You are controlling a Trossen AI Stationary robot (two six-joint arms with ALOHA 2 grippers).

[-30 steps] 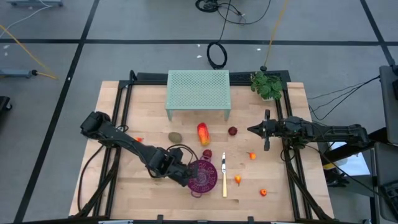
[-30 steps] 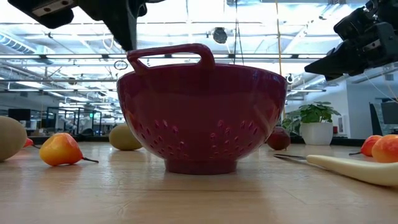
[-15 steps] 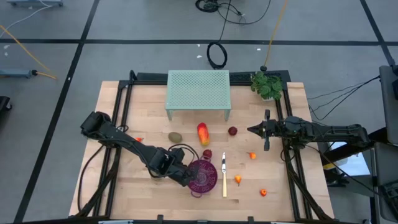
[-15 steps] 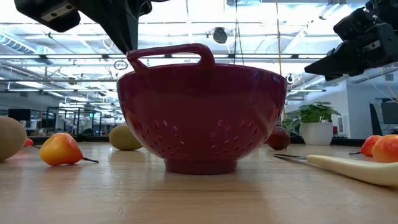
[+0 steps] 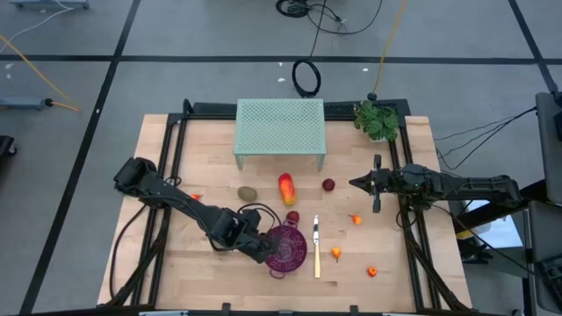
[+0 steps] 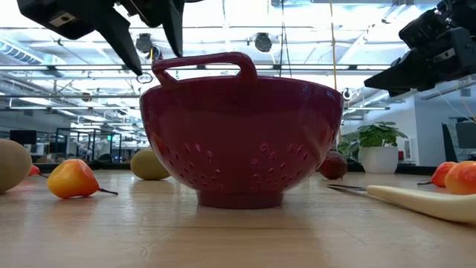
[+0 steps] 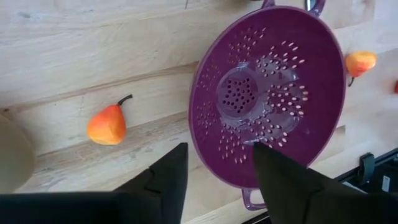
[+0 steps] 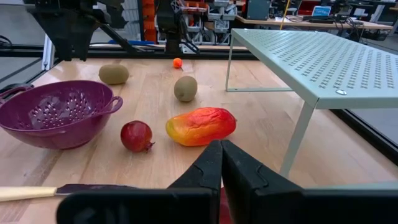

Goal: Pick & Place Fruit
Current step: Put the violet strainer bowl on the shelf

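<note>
I should put the purple colander on the pale green rack (image 5: 280, 128) next, so I need to grab it by its rim (image 5: 270, 254) with my left gripper.
The purple colander (image 5: 288, 248) stands on the table near its front edge. My left gripper (image 5: 266, 252) is open just above its left rim (image 7: 208, 165), one finger on either side of the rim in the left wrist view; I see no touch. On the wood lie a red-orange oblong fruit (image 5: 287, 188), a brown-green oval (image 5: 248, 193), two dark red balls (image 5: 328, 184) (image 5: 292, 217) and small orange pieces (image 5: 356, 219) (image 5: 335, 254) (image 7: 107, 124). My right gripper (image 5: 354, 183) hangs shut over the table, to the right of the far red ball.
A yellow-handled knife (image 5: 315, 248) lies just right of the colander. A pale green perforated rack (image 5: 280, 130) stands at the far middle, a small potted plant (image 5: 378, 118) at the far right. A second brown-green oval (image 8: 114, 74) lies beyond the colander in the right wrist view.
My left gripper has opened above the colander's left rim: its fingers, shut together a second ago, now stand spread. The colander has kept still.
</note>
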